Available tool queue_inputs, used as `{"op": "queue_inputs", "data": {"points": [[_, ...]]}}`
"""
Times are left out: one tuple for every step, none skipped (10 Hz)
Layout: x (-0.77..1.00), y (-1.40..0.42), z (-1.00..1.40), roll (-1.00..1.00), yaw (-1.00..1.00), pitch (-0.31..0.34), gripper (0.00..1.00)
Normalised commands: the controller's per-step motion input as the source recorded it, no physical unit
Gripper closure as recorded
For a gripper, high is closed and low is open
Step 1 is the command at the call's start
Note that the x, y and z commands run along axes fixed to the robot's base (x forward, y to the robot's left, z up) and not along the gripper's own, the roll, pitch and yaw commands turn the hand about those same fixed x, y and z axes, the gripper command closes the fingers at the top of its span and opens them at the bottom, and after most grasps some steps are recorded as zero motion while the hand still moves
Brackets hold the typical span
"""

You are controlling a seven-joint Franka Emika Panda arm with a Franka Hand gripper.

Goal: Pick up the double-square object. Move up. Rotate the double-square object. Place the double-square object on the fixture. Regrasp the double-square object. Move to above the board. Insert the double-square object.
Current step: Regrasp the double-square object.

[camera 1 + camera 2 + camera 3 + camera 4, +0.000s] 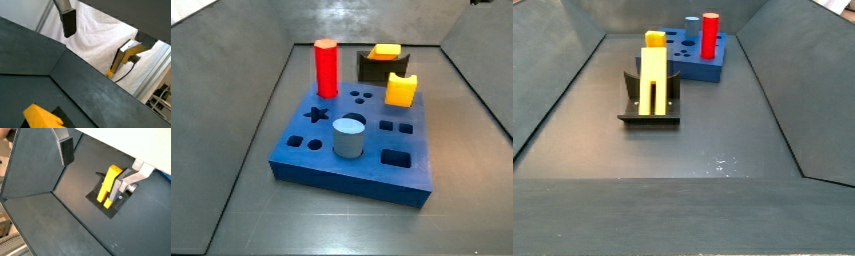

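Note:
I next need to grab the double-square object by its exposed top end [386, 50] with my gripper, because the lower part of the object rests in the dark fixture [374, 70] while the top end sticks up above it.
The double-square object [653, 72] is a long yellow bar standing propped on the dark fixture [648, 113], prongs down, in front of the blue board [691, 62]. In a side view its orange top [385, 51] shows above the fixture [374, 70], behind the board [358, 165]. My gripper [95, 177] is open and raised away from the bar [108, 183], touching nothing. One dark pad [65, 150] and one silver finger [137, 178] stand wide apart. In a wrist view the gripper [93, 52] frames white cloth, and the bar [43, 118] lies at the picture's edge.
On the board stand a red hexagonal peg [326, 68], a short yellow notched peg [402, 90] and a grey cylinder [349, 138]. Several holes in the board [394, 158] are open. Sloping grey walls [567, 80] enclose the floor on all sides.

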Motion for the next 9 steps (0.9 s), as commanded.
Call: {"op": "queue_inputs", "data": {"points": [[0.06,0.04,-1.00,0.16,0.12,0.088,0.00],[0.06,0.03,-1.00,0.15,0.13,0.061,0.00],[0.07,0.03,-1.00,0.14,0.13,0.044,0.00],[0.08,0.03,-1.00,0.11,0.13,0.015,0.00],[0.10,0.02,-1.00,0.09,0.12,-0.003,0.00],[0.11,0.02,-1.00,0.08,0.11,-0.023,0.00],[0.12,0.01,-1.00,0.07,0.09,-0.036,0.00],[0.14,0.01,-1.00,0.07,0.07,-0.042,0.00],[0.14,0.00,-1.00,0.08,0.06,-0.040,0.00]]}}
